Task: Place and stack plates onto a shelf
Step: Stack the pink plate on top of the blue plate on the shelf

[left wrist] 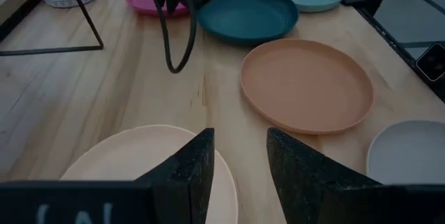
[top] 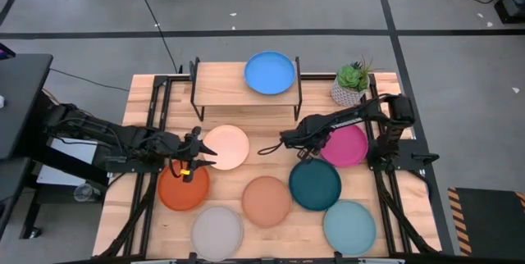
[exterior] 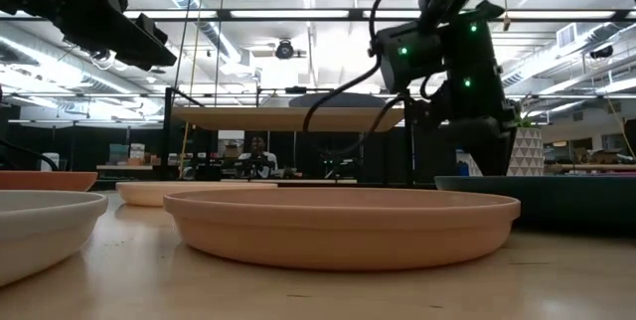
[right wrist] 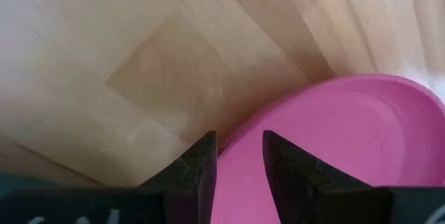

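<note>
The magenta plate should be grabbed by its rim next with the right gripper. Then it can be stacked onto the blue plate on the shelf.
The blue plate rests on the right half of the wooden shelf. Seven plates lie flat on the table: cream, orange, terracotta, dark teal, magenta, light grey, pale aqua. My left gripper is open and hovers above the cream plate's left edge; the low view shows it raised well off the table. My right gripper is open, low at the magenta plate's left rim. My right gripper's fingers stand on either side of the magenta plate's left rim, slanting down from above, one finger over the plate's inside and one over the bare table. Whether they touch the rim I cannot tell. The plate lies flat on the table.
A potted plant stands at the shelf's right end. A loose black cable hangs from the right arm between the two grippers. The shelf's left half is bare wood. Black frame rails run along both table sides.
</note>
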You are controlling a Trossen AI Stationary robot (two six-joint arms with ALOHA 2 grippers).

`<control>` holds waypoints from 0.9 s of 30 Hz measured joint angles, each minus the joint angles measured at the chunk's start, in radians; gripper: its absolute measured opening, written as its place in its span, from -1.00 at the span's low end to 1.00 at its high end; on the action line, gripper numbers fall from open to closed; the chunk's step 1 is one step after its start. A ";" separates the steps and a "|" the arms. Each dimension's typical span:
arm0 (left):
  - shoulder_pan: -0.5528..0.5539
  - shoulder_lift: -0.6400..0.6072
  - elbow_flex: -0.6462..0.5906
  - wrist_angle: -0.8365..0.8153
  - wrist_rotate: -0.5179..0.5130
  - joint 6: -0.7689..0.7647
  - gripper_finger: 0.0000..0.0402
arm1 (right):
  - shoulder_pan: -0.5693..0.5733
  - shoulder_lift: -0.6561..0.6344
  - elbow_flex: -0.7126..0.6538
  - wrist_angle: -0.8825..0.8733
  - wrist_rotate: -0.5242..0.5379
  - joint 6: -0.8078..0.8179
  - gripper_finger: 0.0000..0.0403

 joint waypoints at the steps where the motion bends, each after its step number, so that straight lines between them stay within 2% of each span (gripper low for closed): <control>1: 0.000 0.000 0.000 0.000 0.000 0.000 -0.30 | 0.000 0.004 0.000 0.003 -0.005 -0.009 -0.39; 5: 0.000 0.000 0.000 -0.001 0.000 0.000 -0.30 | -0.008 0.015 0.000 0.008 -0.032 -0.034 -0.49; 13: 0.000 0.000 0.000 -0.006 0.000 -0.006 -0.30 | -0.021 0.016 0.000 0.024 -0.048 -0.058 -0.93; 20: 0.000 0.000 0.000 -0.007 0.000 -0.008 -0.30 | -0.010 0.009 0.019 -0.008 -0.039 -0.059 -0.91; 27: 0.000 0.000 0.000 -0.006 0.000 -0.009 -0.30 | 0.046 -0.061 0.087 -0.095 0.018 -0.057 -0.96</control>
